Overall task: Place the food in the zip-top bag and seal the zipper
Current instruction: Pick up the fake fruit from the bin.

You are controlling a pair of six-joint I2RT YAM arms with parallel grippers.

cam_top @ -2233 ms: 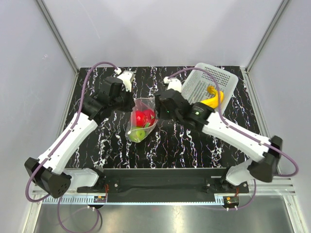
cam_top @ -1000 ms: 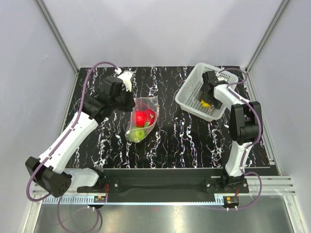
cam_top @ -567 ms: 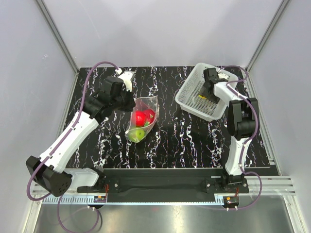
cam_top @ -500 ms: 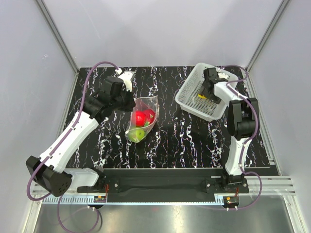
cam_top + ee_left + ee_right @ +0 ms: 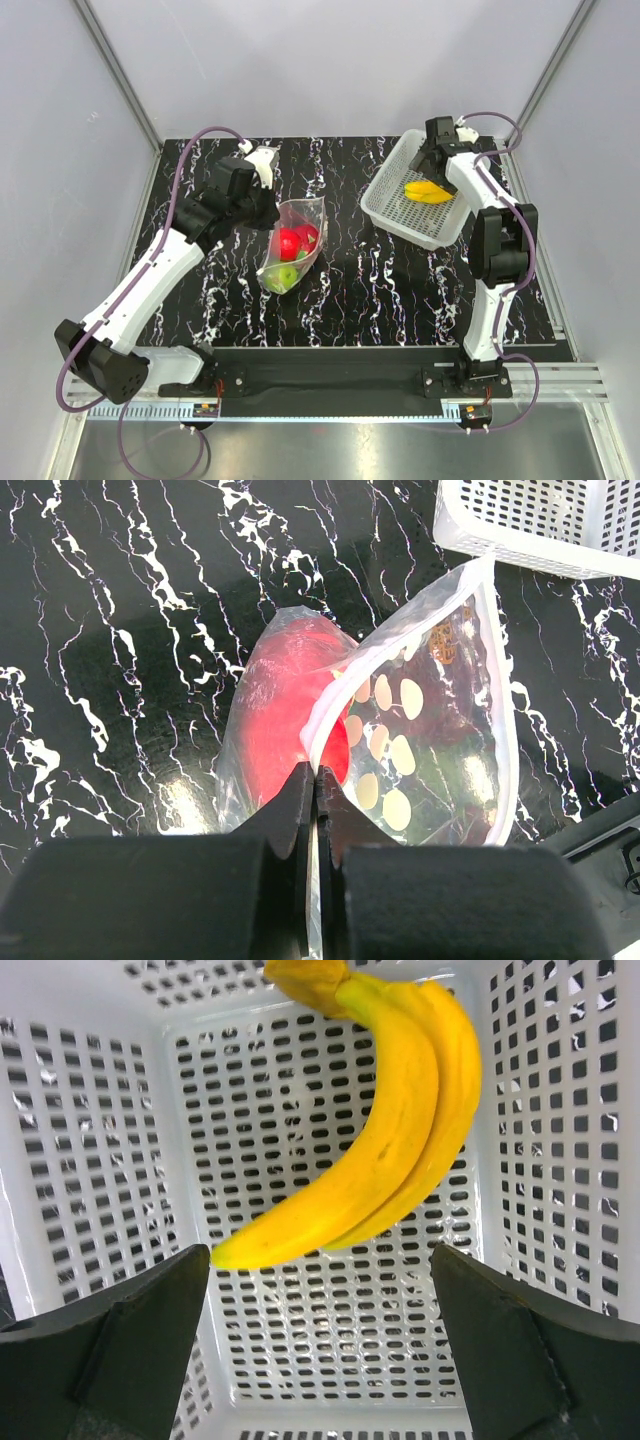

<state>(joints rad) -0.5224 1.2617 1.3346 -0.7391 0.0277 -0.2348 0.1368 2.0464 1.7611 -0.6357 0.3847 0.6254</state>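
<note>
My right gripper should grab the banana bunch (image 5: pixel 429 191) across its body toward the tips of the bananas next. The bananas' stem end then stays free to go into the zip-top bag first.
The dotted clear zip-top bag (image 5: pixel 291 243) lies mid-table with its mouth held up. It holds a red round fruit (image 5: pixel 291 241) and a green round fruit (image 5: pixel 287 277). My left gripper (image 5: pixel 268 214) is shut on the bag's mouth edge (image 5: pixel 318 742), with the red fruit (image 5: pixel 285 705) just beyond it. The yellow banana bunch (image 5: pixel 429 191) lies in the white basket (image 5: pixel 385 198). My right gripper (image 5: pixel 430 160) is open above the basket's far end. In the right wrist view the banana (image 5: pixel 385 1135) lies just ahead of its wide-apart fingers (image 5: pixel 140 1330).
The white perforated basket (image 5: pixel 90 1110) sits at the back right, near the table's right edge. Grey walls enclose the black marbled table (image 5: pixel 370 290) on three sides. The arm bases stand on the rail at the near edge.
My right arm has swung from the bag over to the basket, then drawn back to its far end, leaving the banana uncovered. The left gripper and bag have stayed put.
</note>
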